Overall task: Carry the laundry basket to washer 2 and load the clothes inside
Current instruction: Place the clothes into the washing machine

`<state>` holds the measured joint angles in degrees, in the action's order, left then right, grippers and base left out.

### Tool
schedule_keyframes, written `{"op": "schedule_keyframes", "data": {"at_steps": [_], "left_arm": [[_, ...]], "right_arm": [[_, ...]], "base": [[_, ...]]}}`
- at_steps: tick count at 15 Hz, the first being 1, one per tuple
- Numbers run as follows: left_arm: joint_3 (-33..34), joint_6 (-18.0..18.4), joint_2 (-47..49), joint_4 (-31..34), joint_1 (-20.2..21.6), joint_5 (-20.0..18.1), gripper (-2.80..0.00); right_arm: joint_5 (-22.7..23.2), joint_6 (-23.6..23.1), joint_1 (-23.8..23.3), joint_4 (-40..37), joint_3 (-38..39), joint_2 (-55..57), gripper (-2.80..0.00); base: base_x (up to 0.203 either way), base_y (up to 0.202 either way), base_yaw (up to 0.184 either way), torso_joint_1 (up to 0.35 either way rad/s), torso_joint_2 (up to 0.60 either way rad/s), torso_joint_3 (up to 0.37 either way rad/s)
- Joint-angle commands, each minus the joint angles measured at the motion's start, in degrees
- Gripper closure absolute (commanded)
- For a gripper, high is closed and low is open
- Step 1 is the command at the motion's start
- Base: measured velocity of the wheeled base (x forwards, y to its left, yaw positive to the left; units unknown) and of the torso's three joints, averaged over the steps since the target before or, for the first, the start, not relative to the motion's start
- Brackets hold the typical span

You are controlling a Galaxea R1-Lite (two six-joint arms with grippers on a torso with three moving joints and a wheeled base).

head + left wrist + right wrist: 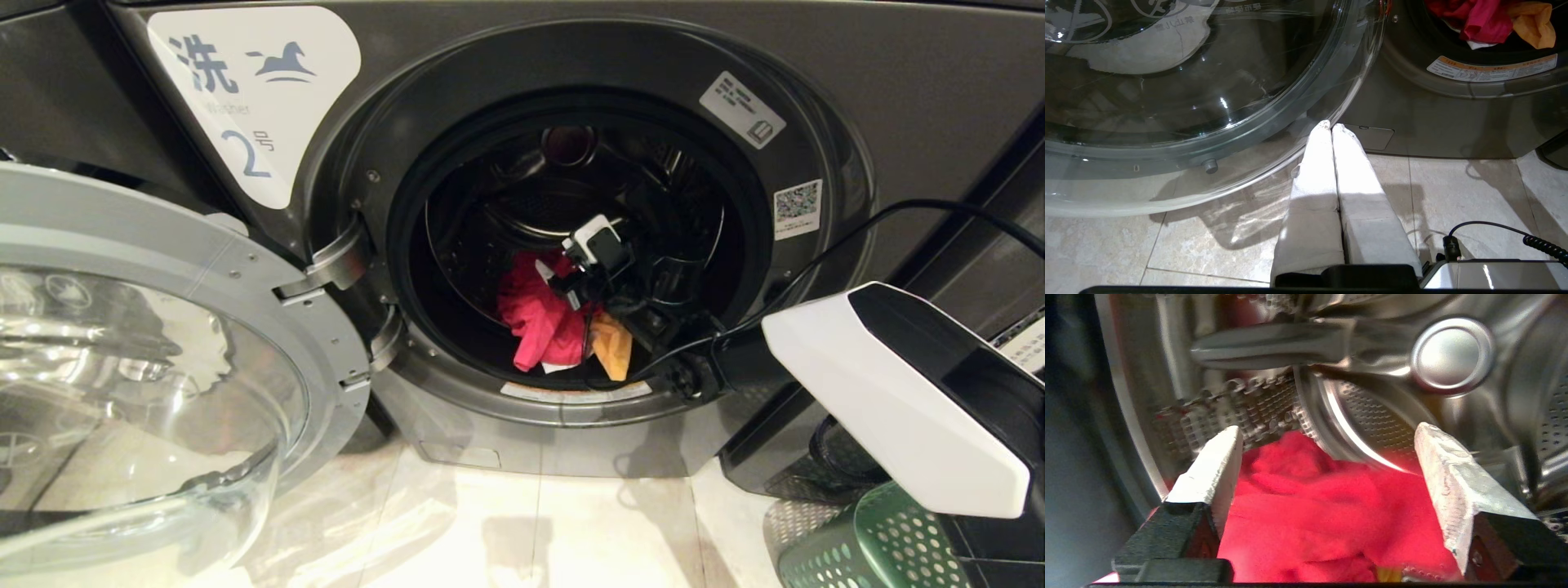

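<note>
I should bring my right gripper down to the drum's (500, 211) front edge next, close it and push the clothes (544, 318) deeper inside, because the ends of the red and orange cloth still lie close to the opening.
Washer 2 (857, 65), dark grey with a white label showing the numeral 2 (245, 98), has its glass door (163, 327) swung open to the left. A red garment (539, 318) and an orange one (614, 347) lie in the drum. My right gripper (563, 282) reaches inside the drum; in its wrist view it (1329, 430) stands open just above the red garment (1323, 514), gripping nothing. The green perforated laundry basket (873, 547) stands on the floor at the lower right, its contents hidden. My left gripper (1332, 126) is shut and empty, low beside the door.
The open door's glass bowl (1188, 102) bulges over the tiled floor (1453, 192) close to my left fingers (1314, 175). A black cable (922, 204) runs from my right arm (890, 392) across the washer front. The drum's metal paddle (1274, 345) is above the right gripper.
</note>
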<state>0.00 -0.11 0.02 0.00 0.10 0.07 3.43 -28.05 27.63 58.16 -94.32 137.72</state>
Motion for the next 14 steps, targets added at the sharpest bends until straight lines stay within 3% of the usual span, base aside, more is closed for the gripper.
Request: {"op": "schedule_keyframes", "data": {"at_steps": [1,5,8,9,11,13,14], "left_arm": [[0.0,0.0,-0.1,0.0,0.0,0.0,0.00],[0.0,-0.1,0.0,0.0,0.0,0.0,0.00],[0.0,0.0,0.0,0.0,0.0,0.0,0.00],[0.0,-0.1,-0.1,0.0,0.0,0.0,0.00],[0.0,0.0,-0.1,0.0,0.0,0.0,0.00],[0.0,0.0,-0.1,0.0,0.0,0.0,0.00],[0.0,-0.1,0.0,0.0,0.0,0.0,0.00]], "right_arm": [[0.1,-0.1,0.3,-0.1,3.8,-2.8,-2.80],[0.0,5.1,1.1,-5.8,19.9,-11.2,-2.80],[-5.2,12.2,1.6,-19.2,21.4,-14.3,-2.80],[-6.5,15.3,1.8,-24.6,20.5,-14.7,0.00],[-9.6,22.7,2.3,-34.1,16.7,-15.0,0.00],[-15.4,24.9,2.5,-39.8,14.3,-13.9,0.00],[-15.9,25.1,2.5,-40.1,13.8,-13.1,0.00]], "base": [[0.000,0.000,0.000,0.000,0.00,0.000],[0.000,0.000,0.000,0.000,0.00,0.000],[0.000,0.000,0.000,0.000,0.00,0.000],[0.000,0.000,0.000,0.000,0.00,0.000],[0.000,0.000,0.000,0.000,0.00,0.000],[0.000,0.000,0.000,0.000,0.00,0.000],[0.000,0.000,0.000,0.000,0.00,0.000]]}}
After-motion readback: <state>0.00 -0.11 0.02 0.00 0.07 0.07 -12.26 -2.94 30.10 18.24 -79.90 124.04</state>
